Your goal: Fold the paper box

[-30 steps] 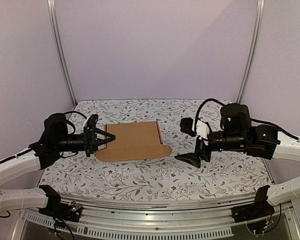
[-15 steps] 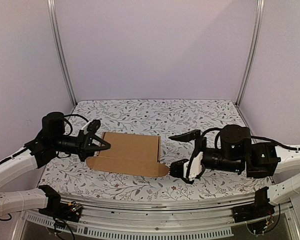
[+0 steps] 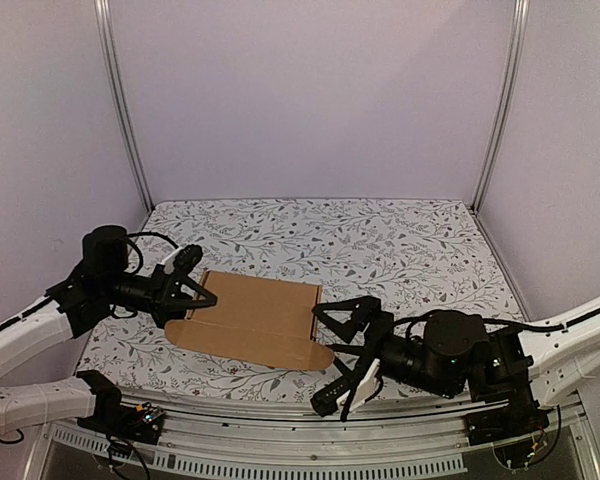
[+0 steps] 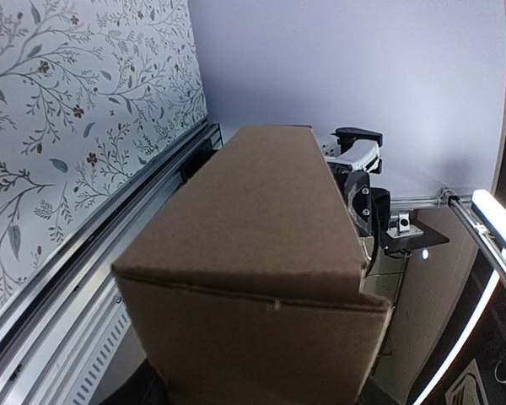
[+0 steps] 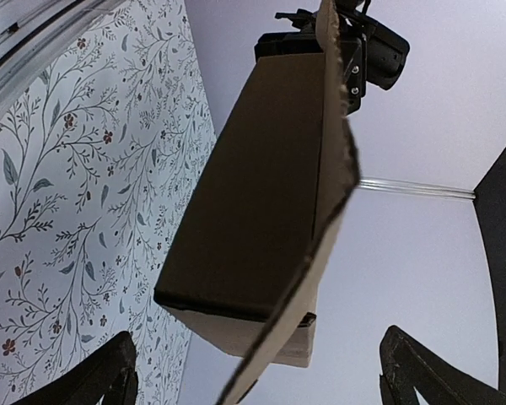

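Observation:
My right gripper picks up the paper box (image 3: 255,315) by the end opposite my left gripper next. That leaves the box's loose flap free to fold.
The paper box (image 3: 255,315) is a plain brown cardboard oblong, partly folded, held just above the floral table at centre left. A loose flap with rounded ends (image 3: 318,355) runs along its near side. My left gripper (image 3: 187,285) is shut on the box's left end; in the left wrist view the box (image 4: 253,253) fills the lower middle of the frame and hides most of the fingers. My right gripper (image 3: 335,352) is open and empty just right of the box's right end, its jaws wide apart. In the right wrist view the box (image 5: 244,202) hangs ahead of the open gripper (image 5: 261,380), with the flap's edge (image 5: 333,202) facing me.
The floral tablecloth (image 3: 400,240) covers the table. A metal rail (image 3: 280,420) runs along the near edge, close under the right gripper. Pale walls and two upright posts (image 3: 120,110) close in the back and sides.
The right arm has swung down and left toward the near edge, and its open gripper now faces the box's right end. The left gripper has drawn the box slightly nearer and tilted it.

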### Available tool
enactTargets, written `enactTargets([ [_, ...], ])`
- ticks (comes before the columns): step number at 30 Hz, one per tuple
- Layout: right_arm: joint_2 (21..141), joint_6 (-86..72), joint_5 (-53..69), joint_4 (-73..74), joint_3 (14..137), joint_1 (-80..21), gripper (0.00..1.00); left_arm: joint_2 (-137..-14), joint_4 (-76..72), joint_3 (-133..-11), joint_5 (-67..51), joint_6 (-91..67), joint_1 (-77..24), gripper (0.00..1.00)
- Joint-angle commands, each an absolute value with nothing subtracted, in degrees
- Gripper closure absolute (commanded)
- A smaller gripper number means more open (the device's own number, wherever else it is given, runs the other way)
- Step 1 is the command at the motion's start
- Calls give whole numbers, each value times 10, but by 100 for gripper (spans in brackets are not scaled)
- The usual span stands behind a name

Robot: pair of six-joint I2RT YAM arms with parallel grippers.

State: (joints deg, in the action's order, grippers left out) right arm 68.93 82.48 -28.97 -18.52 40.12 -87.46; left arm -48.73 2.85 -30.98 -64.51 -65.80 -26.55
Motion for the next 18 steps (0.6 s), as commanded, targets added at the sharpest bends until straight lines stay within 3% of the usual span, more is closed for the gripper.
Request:
enactTargets([
  [1,719,899,-337,-280,379,-888,1,-475,54,-305,-667,-638,-258,68],
  [11,806,968,-361,-449,365,-903,2,-461,65,-299,-676,-624,-258,68],
  [18,832,982,-373,-491,367,-904,17,-456,69,-297,-680,-624,-258,68],
])
